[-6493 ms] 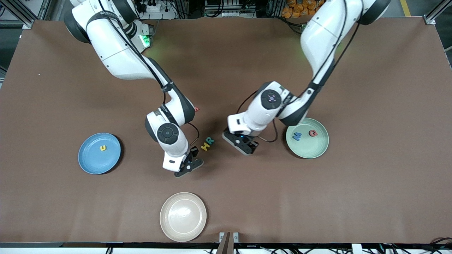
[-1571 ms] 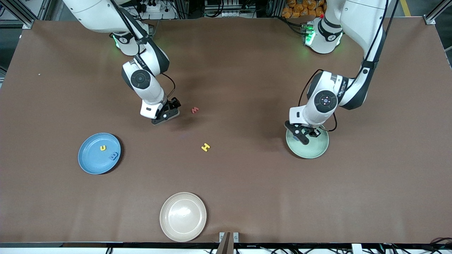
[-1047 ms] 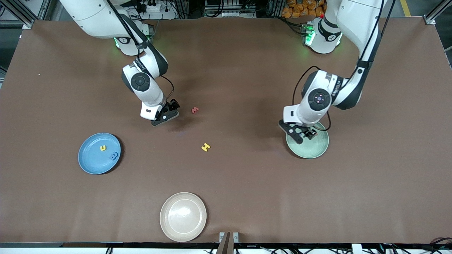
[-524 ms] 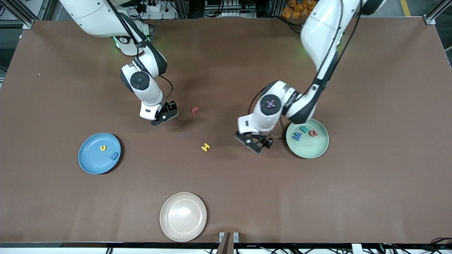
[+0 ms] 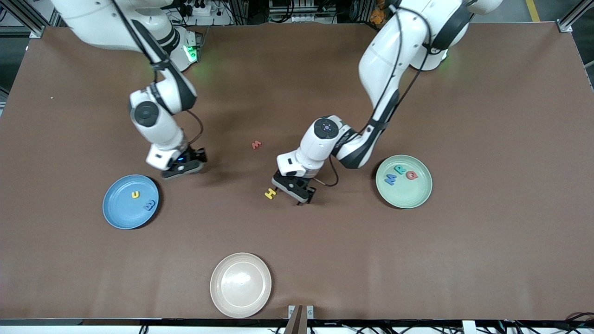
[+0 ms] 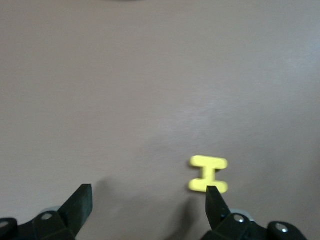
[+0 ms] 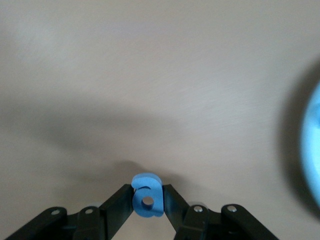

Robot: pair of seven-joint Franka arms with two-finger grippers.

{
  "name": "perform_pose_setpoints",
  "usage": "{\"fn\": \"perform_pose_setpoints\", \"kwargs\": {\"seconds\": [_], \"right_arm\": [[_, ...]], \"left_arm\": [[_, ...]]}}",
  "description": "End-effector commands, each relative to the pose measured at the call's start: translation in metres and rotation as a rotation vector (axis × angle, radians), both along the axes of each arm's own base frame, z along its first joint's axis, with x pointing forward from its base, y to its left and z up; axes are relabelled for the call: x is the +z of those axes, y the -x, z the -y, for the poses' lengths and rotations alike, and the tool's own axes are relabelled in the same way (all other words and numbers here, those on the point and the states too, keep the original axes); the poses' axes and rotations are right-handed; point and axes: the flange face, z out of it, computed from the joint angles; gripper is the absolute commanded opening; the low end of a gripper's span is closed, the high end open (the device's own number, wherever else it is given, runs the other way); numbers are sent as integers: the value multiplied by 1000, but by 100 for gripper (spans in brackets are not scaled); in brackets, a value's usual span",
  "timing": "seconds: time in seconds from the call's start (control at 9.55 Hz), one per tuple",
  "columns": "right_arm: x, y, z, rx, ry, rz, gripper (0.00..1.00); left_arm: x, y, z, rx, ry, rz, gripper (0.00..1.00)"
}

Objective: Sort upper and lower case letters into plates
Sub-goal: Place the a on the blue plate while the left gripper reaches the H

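My left gripper isn't ready to close on the yellow H (image 5: 270, 194) (image 6: 207, 173) yet and would miss it now, because the H is beyond one finger. It should first move about 5 cm to my right, toward the H.
My right gripper (image 7: 148, 199) is shut on a small blue letter (image 7: 147, 195) with a round hole, just above the table beside the blue plate (image 5: 121, 218). That plate holds a yellow u (image 5: 135, 195) and a blue m (image 5: 149, 204). My left gripper (image 5: 294, 189) hangs open and low next to the yellow H (image 5: 270, 193). In the left wrist view the yellow H (image 6: 208, 174) lies at one fingertip (image 6: 214, 200), not between the two. The mint plate (image 5: 408, 197) holds a blue M (image 5: 390, 178), a teal R (image 5: 400, 170) and a red Q (image 5: 411, 175). A red letter (image 5: 256, 144) lies alone mid-table.
A cream plate (image 5: 241, 285) with nothing in it sits near the table's front edge. The blue plate's rim (image 7: 312, 150) shows at the side of the right wrist view. Bare brown table surrounds the letters.
My right gripper has shut on the blue letter and carried it toward the blue plate. My left gripper has left the mint plate and travelled across to the yellow H.
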Motion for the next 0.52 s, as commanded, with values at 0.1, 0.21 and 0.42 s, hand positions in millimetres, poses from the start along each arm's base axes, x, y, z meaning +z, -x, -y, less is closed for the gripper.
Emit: {"fn": "perform_pose_setpoints", "kwargs": {"seconds": [0.1,0.21,0.42], "right_arm": [[40,-34,81,-39,61,1,0],[43,-42,126,-18,75,-16,0],[42,-49,166,18,82,-22,6]], "left_arm": [[1,11,28,25,-18,91,97],[2,14,33,15,-29,109,94],[4,20,42,1,-33,130,87]]}}
